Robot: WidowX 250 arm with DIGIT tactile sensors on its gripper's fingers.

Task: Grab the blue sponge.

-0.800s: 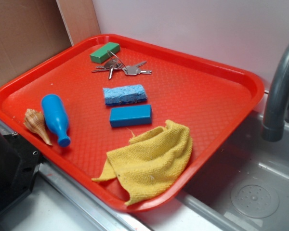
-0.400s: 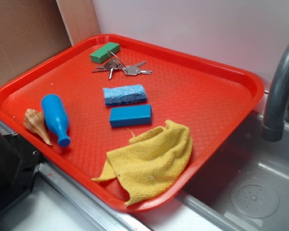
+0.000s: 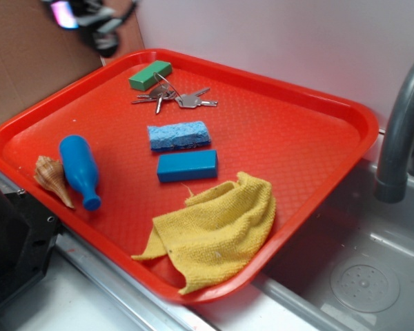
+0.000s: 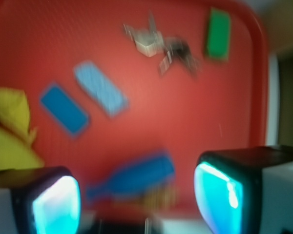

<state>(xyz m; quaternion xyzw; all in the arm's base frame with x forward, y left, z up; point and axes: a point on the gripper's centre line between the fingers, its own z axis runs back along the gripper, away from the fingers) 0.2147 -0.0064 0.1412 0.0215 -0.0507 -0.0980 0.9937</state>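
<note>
The gripper grabs the long sides of the sponge (image 3: 179, 135) next. The sponge is long from end to end but narrow across.
The blue sponge (image 3: 179, 135) (image 4: 101, 88), light blue and porous, lies flat near the middle of the red tray (image 3: 310, 131). My gripper (image 3: 90, 17) is a blurred shape at the top left of the exterior view, high above the tray's far left corner and well away from the sponge. In the blurred wrist view my gripper (image 4: 136, 200) is open, nothing held, its cyan pads (image 4: 217, 195) wide apart above the blue bottle toy (image 4: 136, 178).
A darker blue block (image 3: 187, 165) lies just in front of the sponge, with a yellow cloth (image 3: 217, 227) nearer still. The blue bottle toy (image 3: 81, 169) and a shell (image 3: 52, 178) lie at the left. Keys (image 3: 176, 96) and a green block (image 3: 150, 74) lie at the back. A sink and faucet (image 3: 400, 131) are right.
My gripper has come into the exterior view at the top left, blurred by motion. The objects on the tray have not moved.
</note>
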